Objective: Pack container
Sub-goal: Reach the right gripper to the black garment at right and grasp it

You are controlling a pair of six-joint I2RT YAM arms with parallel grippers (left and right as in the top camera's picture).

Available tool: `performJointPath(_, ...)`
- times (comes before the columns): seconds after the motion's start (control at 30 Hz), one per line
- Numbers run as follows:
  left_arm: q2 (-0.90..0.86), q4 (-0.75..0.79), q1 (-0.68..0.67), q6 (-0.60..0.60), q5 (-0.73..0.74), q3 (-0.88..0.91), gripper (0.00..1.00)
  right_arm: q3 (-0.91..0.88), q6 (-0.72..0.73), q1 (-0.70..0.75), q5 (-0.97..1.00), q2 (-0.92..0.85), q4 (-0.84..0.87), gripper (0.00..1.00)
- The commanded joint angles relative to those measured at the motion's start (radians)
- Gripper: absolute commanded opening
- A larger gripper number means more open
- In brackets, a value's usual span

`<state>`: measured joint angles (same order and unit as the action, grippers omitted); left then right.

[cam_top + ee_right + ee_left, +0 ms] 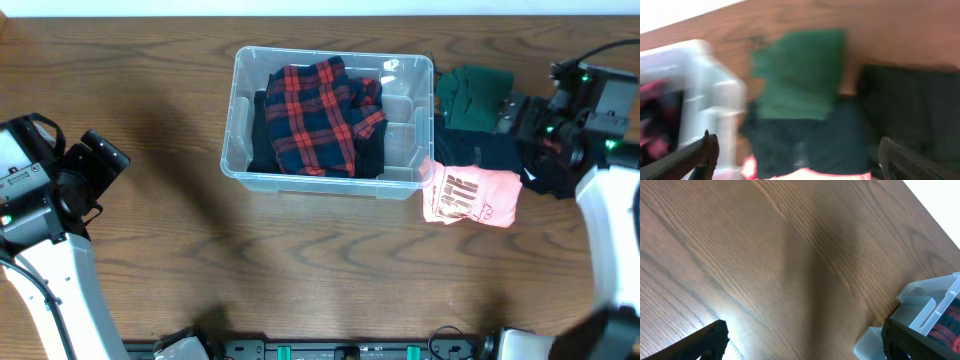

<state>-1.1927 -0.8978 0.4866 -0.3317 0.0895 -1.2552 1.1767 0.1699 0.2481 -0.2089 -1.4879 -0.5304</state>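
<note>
Next, my right gripper grabs the black garment by its folded side edge to pack it over the plaid garment (322, 115) in the container.
The clear plastic container (240, 120) stands at the table's middle back and holds a red and navy plaid garment (322, 115) over dark cloth. Right of it lie a green garment (475, 92), a dark garment (480, 152) and a pink printed shirt (475, 197). My right gripper (520, 128) is open and empty above the dark garment; its wrist view shows the green garment (800, 75), the dark garment (805, 140), a pink edge (810, 175) and the container (705, 85), blurred. My left gripper (105, 160) is open and empty at the far left; the container's corner (925, 300) shows in its view.
Bare wooden tabletop (300, 270) spreads in front of the container and to its left. A rail with fittings (350, 350) runs along the front edge. The right arm's white link (610, 230) stands at the far right.
</note>
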Motion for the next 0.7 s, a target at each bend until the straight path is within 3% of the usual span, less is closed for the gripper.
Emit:
performJointPath(0.0, -0.004, -0.003, 0.004, 0.021, -0.012, 0.002, 0.98, 0.021, 0.042, 0.148, -0.13, -0.081, 0.027, 0.99)
performJointPath(0.3, -0.004, -0.003, 0.004, 0.021, -0.012, 0.002, 0.98, 0.022, -0.001, 0.498, -0.35, -0.331, 0.085, 0.96)
performJointPath(0.67, -0.004, -0.003, 0.004, 0.021, -0.012, 0.002, 0.98, 0.022, -0.029, 0.533, -0.342, -0.53, 0.129, 0.92)
